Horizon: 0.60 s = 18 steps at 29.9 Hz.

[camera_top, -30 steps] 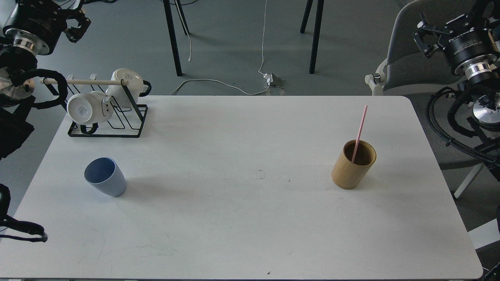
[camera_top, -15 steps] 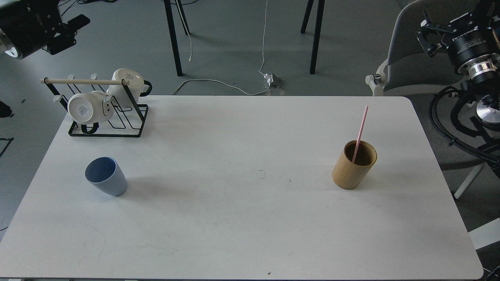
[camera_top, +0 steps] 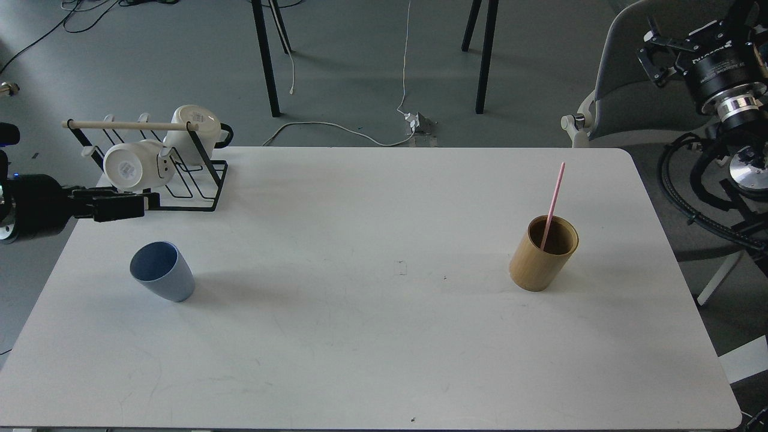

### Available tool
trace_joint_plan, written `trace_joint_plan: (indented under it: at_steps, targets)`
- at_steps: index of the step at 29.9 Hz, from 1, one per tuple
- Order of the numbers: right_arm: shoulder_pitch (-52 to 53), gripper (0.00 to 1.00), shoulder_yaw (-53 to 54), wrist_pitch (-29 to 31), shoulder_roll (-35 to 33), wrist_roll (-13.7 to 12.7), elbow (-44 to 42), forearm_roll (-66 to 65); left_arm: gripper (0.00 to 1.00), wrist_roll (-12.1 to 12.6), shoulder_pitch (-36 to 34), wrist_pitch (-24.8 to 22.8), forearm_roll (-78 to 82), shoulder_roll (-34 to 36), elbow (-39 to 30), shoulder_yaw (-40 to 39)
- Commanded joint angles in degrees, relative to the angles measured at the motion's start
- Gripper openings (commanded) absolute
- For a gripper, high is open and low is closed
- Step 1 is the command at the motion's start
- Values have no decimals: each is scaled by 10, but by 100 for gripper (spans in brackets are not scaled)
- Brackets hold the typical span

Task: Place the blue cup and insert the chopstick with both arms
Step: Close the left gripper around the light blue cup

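The blue cup (camera_top: 163, 271) should next be grabbed with my left gripper and moved to the middle of the table. My right gripper should then put the pink straw (camera_top: 560, 173) into the blue cup.
The blue cup (camera_top: 163, 271) stands upright on the left part of the white table (camera_top: 384, 348). The pink straw (camera_top: 555, 195) leans inside the tan bamboo holder (camera_top: 543, 255) on the right part. My left gripper (camera_top: 141, 207) reaches in level from the left edge, above and left of the cup, apart from it and empty; it is seen side-on, so its fingers cannot be told apart. My right gripper (camera_top: 651, 60) is raised off the table at the upper right, far from the holder, with its fingers spread and empty.
A black wire mug rack (camera_top: 180, 186) with a pale wooden rod and two white mugs (camera_top: 129, 168) stands at the back left, just behind my left gripper. A grey chair (camera_top: 624, 90) stands beyond the right back corner. Chair legs and cables lie on the floor behind.
My left arm has swung down from the upper left corner to the table's left edge, beside the mug rack and above the cup. The right arm has hardly moved. Cup, holder and straw are unmoved.
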Motion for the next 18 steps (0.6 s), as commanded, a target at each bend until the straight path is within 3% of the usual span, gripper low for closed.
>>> trace_joint_plan:
  at_steps: [1, 4, 7, 16, 18]
  targets:
    - [0, 100, 1, 0, 1, 1, 1, 0, 94, -1, 21, 36, 36, -19, 26, 21]
    - [0, 100, 9, 0, 1, 0, 1, 2, 92, -1, 24, 70, 80, -61, 61, 34]
    - [0, 100, 22, 0, 0, 0, 1, 2, 83, -2, 25, 72, 105, -79, 101, 45]
    - [3, 100, 26, 0, 3, 0, 2, 2, 75, -29, 32, 86, 119, -122, 160, 66]
    - [4, 100, 26, 0, 3, 0, 1, 1, 69, -32, 42, 86, 119, -131, 168, 66]
